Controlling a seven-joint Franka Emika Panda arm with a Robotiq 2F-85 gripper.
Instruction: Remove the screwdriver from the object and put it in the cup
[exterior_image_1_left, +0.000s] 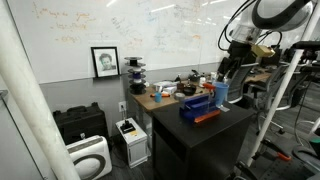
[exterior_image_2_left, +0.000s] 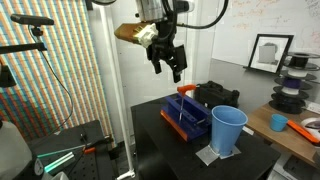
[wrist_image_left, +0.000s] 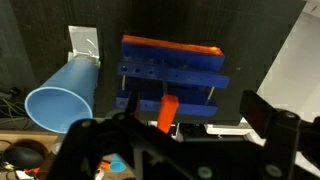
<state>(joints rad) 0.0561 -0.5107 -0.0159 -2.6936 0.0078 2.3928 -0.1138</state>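
Note:
The screwdriver's stem must stay free to leave the object and enter the cup (exterior_image_2_left: 228, 130), so I need to grab the screwdriver from above by its upright orange handle with my gripper.
The dark blue block-shaped object (exterior_image_2_left: 187, 122) with an orange-red strip along its base stands on the black table in both exterior views (exterior_image_1_left: 197, 108). In the wrist view the object (wrist_image_left: 170, 75) fills the middle. The screwdriver's orange handle (exterior_image_2_left: 186, 91) sticks up from the object, and it also shows in the wrist view (wrist_image_left: 168, 113). The light blue cup (exterior_image_2_left: 228, 130) stands upright close beside the object, on a patch of silver tape, and it shows in the other views too (exterior_image_1_left: 220, 93) (wrist_image_left: 60, 95). My gripper (exterior_image_2_left: 168, 66) hangs open and empty well above the object; in the wrist view its fingers (wrist_image_left: 185, 132) flank the handle.
The black table (exterior_image_2_left: 160, 140) has edges close around the object and cup. A wooden bench (exterior_image_1_left: 165, 97) crowded with items stands behind it. A framed portrait (exterior_image_1_left: 104, 61) leans on the whiteboard. Black spools (exterior_image_2_left: 293, 85) and an orange item (exterior_image_2_left: 279, 122) sit on a side bench. A white pole (exterior_image_1_left: 280, 100) stands nearby.

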